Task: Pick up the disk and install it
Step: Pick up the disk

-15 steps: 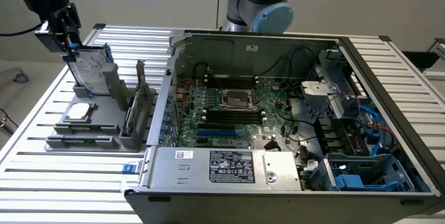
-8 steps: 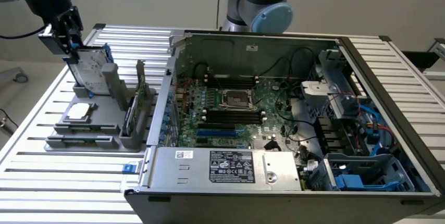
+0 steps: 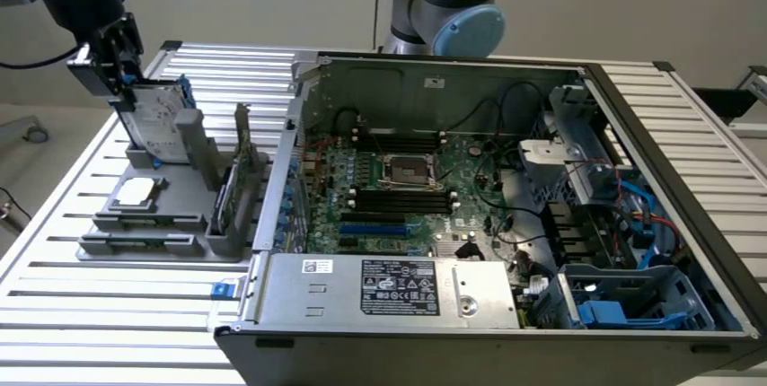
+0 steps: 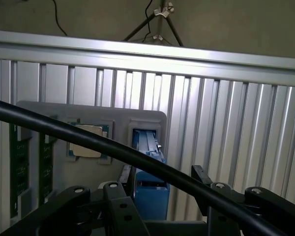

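The fingers of my gripper reach down both sides of the disk's blue edge, above the grey holder (image 3: 144,224), so my gripper closes on the disk next.
The disk (image 3: 158,121) stands on edge in a slot at the far end of a grey holder (image 3: 144,224), at the exterior view's left; it is silver-grey with a blue carrier frame. My gripper (image 3: 120,85) is right at its upper end. In the wrist view the blue edge of the disk (image 4: 150,164) runs between my black fingers (image 4: 119,199), which stand wide apart on either side of it. The gripper (image 4: 162,199) is open, with a clear gap on one side of the disk.
The holder also carries a small square chip (image 3: 135,190) and upright circuit cards (image 3: 243,166). The open computer case (image 3: 300,117) fills the middle and right, with a motherboard (image 3: 408,179), a silver box (image 3: 383,287) and a blue drive bay (image 3: 623,301). A black cable (image 4: 88,137) crosses the wrist view.
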You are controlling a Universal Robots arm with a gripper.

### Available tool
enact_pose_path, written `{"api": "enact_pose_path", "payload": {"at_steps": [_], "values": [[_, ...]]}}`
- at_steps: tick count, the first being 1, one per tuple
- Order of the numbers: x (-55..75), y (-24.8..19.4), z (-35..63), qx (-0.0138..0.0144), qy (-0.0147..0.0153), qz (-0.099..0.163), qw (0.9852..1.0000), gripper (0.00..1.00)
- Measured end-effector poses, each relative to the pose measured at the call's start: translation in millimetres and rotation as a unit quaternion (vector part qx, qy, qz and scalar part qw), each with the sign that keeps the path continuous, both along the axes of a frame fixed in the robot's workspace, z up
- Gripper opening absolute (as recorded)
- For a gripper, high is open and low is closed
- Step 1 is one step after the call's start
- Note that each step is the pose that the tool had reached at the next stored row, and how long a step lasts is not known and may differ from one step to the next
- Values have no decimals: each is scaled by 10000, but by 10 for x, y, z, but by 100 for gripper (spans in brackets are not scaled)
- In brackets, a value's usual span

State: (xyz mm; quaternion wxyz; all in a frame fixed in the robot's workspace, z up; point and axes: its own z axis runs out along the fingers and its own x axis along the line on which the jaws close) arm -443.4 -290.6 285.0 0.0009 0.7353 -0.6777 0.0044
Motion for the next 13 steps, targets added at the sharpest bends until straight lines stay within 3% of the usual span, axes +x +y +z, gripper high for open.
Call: {"api": "enact_pose_path", "payload": {"at_steps": [4, 13], "values": [[0, -1, -10, -1, 12, -1, 10000, 60], [6, -1, -15, -21, 8, -2, 10000, 60]]}}
